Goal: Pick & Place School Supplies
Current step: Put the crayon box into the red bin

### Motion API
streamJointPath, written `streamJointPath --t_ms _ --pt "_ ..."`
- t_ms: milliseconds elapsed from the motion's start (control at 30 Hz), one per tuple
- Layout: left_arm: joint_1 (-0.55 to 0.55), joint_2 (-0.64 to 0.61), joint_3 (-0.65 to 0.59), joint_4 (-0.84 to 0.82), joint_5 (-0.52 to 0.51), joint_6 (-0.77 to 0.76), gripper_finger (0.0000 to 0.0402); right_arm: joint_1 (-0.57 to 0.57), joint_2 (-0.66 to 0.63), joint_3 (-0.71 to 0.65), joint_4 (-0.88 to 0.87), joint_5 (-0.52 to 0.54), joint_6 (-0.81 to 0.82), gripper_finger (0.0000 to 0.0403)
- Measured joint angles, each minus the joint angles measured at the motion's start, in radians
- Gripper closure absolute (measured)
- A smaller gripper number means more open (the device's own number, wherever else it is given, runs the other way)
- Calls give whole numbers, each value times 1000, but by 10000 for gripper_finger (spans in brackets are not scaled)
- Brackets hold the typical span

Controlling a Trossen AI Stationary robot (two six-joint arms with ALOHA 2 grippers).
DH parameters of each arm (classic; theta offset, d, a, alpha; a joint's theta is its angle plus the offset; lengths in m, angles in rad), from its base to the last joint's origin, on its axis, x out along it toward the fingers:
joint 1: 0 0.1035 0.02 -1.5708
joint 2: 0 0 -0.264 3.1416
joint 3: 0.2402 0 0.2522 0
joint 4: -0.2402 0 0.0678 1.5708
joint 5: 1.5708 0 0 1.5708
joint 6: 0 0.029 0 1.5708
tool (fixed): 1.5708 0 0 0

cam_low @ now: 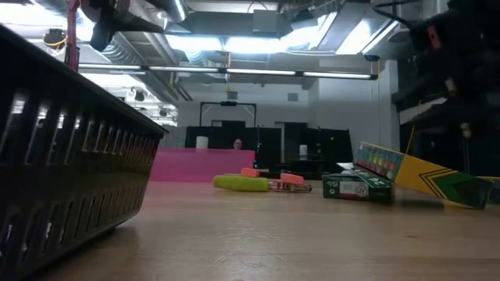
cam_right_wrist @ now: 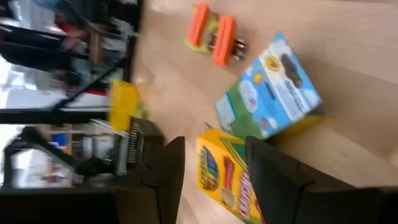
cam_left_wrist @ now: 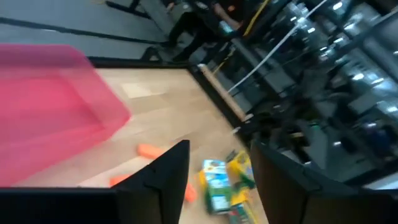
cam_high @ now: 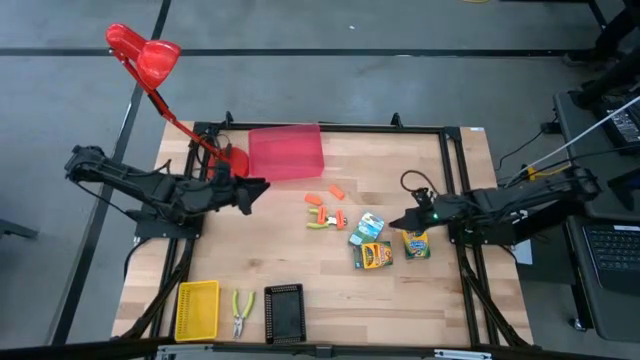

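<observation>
The blue-green box needs to go in the red tray [cam_high: 285, 152], so the right gripper should next hold the box by its blue printed panel [cam_high: 367, 228].
Three printed boxes lie together right of the table's middle: a blue-green one [cam_high: 372, 225] [cam_right_wrist: 273, 87] and two yellow-green ones [cam_high: 376, 254] [cam_high: 415, 243]. Two orange pieces [cam_high: 336, 190] [cam_high: 311, 199] and an orange-and-green tool [cam_high: 325, 218] [cam_right_wrist: 214, 37] lie left of them. My right gripper [cam_high: 395, 222] [cam_right_wrist: 211, 180] stands open just right of the boxes, pointing slantwise down at them, with a yellow box [cam_right_wrist: 227, 174] ahead of its fingers. My left gripper [cam_high: 255, 190] [cam_left_wrist: 217, 180] hangs open above the table, near the red tray's [cam_high: 285, 152] near left corner, holding nothing.
A yellow tray [cam_high: 197, 308], a pair of yellow-green-handled pliers [cam_high: 242, 313] and a black tray [cam_high: 284, 313] lie along the near edge. A red desk lamp [cam_high: 145, 55] reaches over the far left corner. Bare wood lies between the boxes and the near trays.
</observation>
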State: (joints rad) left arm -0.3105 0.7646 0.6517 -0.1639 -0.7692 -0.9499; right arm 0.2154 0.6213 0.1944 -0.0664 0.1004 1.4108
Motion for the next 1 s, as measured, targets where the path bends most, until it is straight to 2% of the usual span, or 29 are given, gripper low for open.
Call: streamJointPath --t_ms 267,567,1000 --pt "-16 0 -5 146 0 85 208 -36 12 -64 -27 15 8 231" --pt "-16 0 -5 169 -15 100 208 -77 93 -64 -37 6 -10 231" --pt "-15 1 -5 178 -22 116 208 -123 257 -62 129 -45 -40 231"
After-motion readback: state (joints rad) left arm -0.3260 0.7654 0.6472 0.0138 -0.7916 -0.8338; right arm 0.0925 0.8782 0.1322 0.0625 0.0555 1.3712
